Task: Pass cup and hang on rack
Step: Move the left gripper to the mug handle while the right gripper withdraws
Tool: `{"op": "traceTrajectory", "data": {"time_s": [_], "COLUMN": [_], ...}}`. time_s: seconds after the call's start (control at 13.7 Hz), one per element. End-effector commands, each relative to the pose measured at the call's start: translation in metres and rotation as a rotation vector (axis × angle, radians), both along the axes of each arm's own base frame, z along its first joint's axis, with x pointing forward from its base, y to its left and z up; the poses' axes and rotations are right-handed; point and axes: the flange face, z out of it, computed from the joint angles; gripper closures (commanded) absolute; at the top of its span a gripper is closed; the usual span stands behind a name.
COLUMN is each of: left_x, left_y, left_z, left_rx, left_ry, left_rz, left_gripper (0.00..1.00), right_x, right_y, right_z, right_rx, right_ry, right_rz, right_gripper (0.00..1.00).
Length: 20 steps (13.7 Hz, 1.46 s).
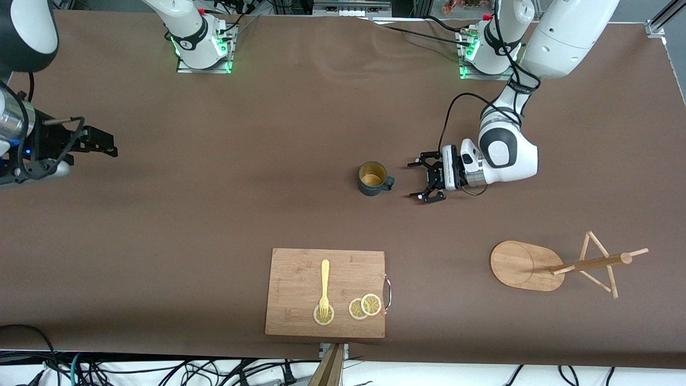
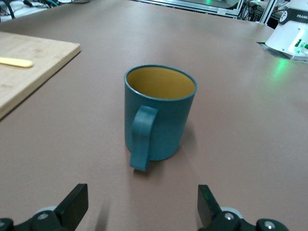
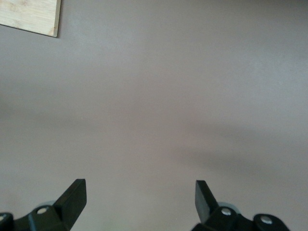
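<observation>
I will grab the dark teal cup by its handle (image 1: 388, 184) (image 2: 143, 138) with my left gripper next. Then I will hang it on the wooden rack.
The dark teal cup (image 1: 372, 178) with its mustard-yellow inside stands upright on the brown table near the middle, its handle pointing toward my left gripper. My left gripper (image 1: 417, 180) is open and empty, low beside the cup on the handle side, a short gap away. In the left wrist view the cup (image 2: 161, 113) stands ahead of the open left gripper (image 2: 143, 207). The wooden rack (image 1: 525, 265) stands nearer the front camera, toward the left arm's end. My right gripper (image 1: 110, 146) is open and empty at the right arm's end; its wrist view shows the open gripper (image 3: 139, 199) over bare table.
A wooden cutting board (image 1: 300, 268) with a metal handle lies near the front edge, nearer the camera than the cup. On it are a yellow fork (image 1: 324, 287) and lemon slices (image 1: 364, 306). The board also shows in the left wrist view (image 2: 29, 67).
</observation>
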Motion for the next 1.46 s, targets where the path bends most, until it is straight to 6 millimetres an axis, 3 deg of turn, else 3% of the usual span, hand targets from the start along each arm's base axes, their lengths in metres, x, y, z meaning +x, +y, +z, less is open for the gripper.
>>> {"op": "traceTrajectory", "data": {"time_s": [0.0,0.22,0.29,0.44,0.51,0.73,1.02,1.39], "left_x": [0.017,0.019,0.016,0.013,0.011,0.004,0.002,-0.005], "left_y": [-0.004,-0.019,-0.021,-0.028,-0.037,-0.051,-0.065,-0.065], "left_z": [0.001,0.002,-0.003,-0.004,-0.004,-0.008,-0.004,-0.008], "left_rx": [-0.024,-0.034,-0.034,-0.020,-0.014,-0.003,-0.013,-0.022], "left_ry": [-0.057,-0.079,-0.075,-0.077,-0.079,-0.061,-0.062,-0.059], "left_rz": [0.012,-0.016,-0.023,-0.032,-0.037,-0.039,-0.054,-0.041], "left_gripper": [0.00,0.00,0.00,0.00,0.00,0.00,0.00,0.00], "right_x": [-0.047,-0.049,-0.047,-0.045,-0.039,-0.025,-0.024,-0.024], "right_y": [-0.008,-0.018,-0.012,-0.024,-0.022,-0.027,-0.029,-0.030], "right_z": [0.000,0.013,0.021,0.029,0.044,0.044,0.042,0.040], "right_rx": [-0.019,-0.123,-0.131,-0.080,-0.068,-0.052,-0.034,-0.032], "right_ry": [-0.044,-0.011,-0.024,-0.041,-0.070,-0.069,-0.061,-0.051], "right_rz": [-0.049,-0.039,-0.031,-0.069,-0.072,-0.083,-0.097,-0.104], "right_gripper": [0.00,0.00,0.00,0.00,0.00,0.00,0.00,0.00]}}
